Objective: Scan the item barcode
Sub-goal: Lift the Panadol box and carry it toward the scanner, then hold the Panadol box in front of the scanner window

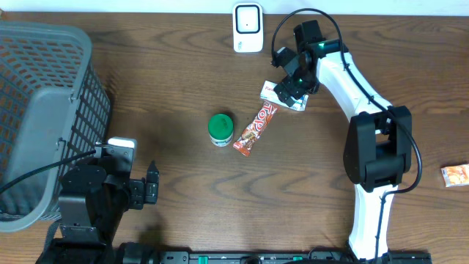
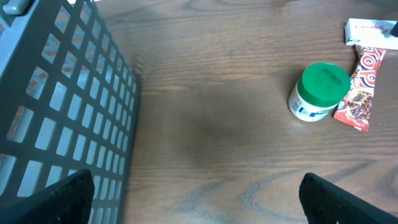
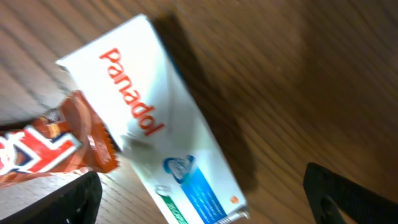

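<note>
Next, the right gripper grabs the Panadol box across its long sides, around the middle. The box's lettered end and broad sides stay free for scanning.
A white Panadol box lies flat on the wooden table, red lettering up; no barcode shows on it. My right gripper hovers open over its blue-printed end, the box partly between the two fingers and free of both. From overhead, the right gripper covers most of the box, just below the white scanner at the table's back edge. My left gripper stands open near the front left, holding nothing.
A red-brown candy bar touches the box's left end, with a green-lidded jar beside it. A grey mesh basket fills the left side. An orange packet lies at the far right edge.
</note>
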{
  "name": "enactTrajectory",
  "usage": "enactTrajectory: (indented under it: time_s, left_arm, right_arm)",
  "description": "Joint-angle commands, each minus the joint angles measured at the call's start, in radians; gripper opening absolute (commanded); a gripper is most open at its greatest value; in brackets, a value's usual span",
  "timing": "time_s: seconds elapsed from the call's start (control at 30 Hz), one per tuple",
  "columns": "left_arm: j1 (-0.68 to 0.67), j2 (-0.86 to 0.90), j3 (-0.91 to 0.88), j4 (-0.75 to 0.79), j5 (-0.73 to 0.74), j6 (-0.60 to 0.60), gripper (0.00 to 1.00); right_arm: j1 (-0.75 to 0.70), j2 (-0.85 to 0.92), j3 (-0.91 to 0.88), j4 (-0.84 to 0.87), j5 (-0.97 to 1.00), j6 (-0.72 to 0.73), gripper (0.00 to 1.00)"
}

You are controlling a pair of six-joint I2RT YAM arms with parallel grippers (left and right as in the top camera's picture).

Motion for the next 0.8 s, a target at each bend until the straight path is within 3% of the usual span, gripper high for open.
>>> enactTrajectory:
  time_s: [0.0,0.4,0.5,0.57,0.67,0.77]
  left_arm:
    - [-0.003,-0.006,0.010,0.000,0.006,0.010,0.99]
    - [-0.003,-0.006,0.010,0.000,0.006,0.010,0.99]
    - [-0.003,-0.006,0.010,0.000,0.006,0.010,0.99]
    - [-0.003,-0.006,0.010,0.000,0.006,0.010,0.99]
    - [-0.003,-0.006,0.010,0.000,0.006,0.010,0.99]
    - [-0.003,-0.006,0.010,0.000,0.006,0.010,0.99]
  right_arm:
    - [0.014,0.048,0.012,0.008,-0.086,-0.060,0.96]
    - [0.015,0.155,0.012,0.051,-0.071,-0.066,0.89]
    - [0.015,0.155,0.015,0.051,-0.070,-0.066,0.76]
    - [0.015,0.155,0.015,0.052,-0.070,-0.061,0.54]
    - [0.014,0.154,0.020,0.048,-0.068,-0.044,0.39]
    - [0.015,0.154,0.040,0.032,-0.068,-0.027,0.35]
